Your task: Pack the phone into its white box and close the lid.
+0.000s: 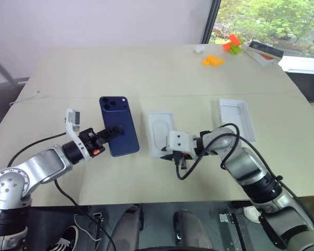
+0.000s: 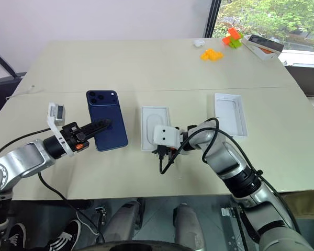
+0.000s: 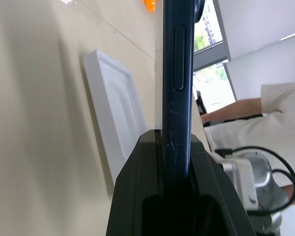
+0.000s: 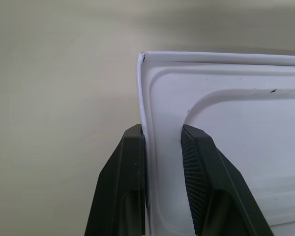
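The phone is hanging to one side of the white box [image 1: 161, 128] and would miss it. My left gripper should keep holding the phone, move it about 11 cm across, over the box, and lower it about 6 cm before letting go.
My left gripper [image 1: 114, 132] is shut on the phone [image 1: 118, 125], a slim dark blue handset. It is held roughly flat above the table's left half, glossy back and camera cluster facing me. The left wrist view shows its side rail [image 3: 179, 93] clamped between the black fingers. The white box [image 1: 161, 128] lies at the table's middle with an oval hollow showing inside. My right gripper [image 4: 162, 137] straddles the box's wall at a near corner, one finger outside and one inside. The lid [image 1: 237, 119] lies to the right of the box, plain white inside facing up.
Orange blocks [image 1: 213, 60], an orange-and-green toy [image 1: 232, 44] and an orange-and-white box [image 1: 264, 51] sit at the far right by the window. A small white object [image 1: 199, 49] lies near them. A person's arm [image 3: 236, 114] shows beyond the table. Black cables trail from both wrists.
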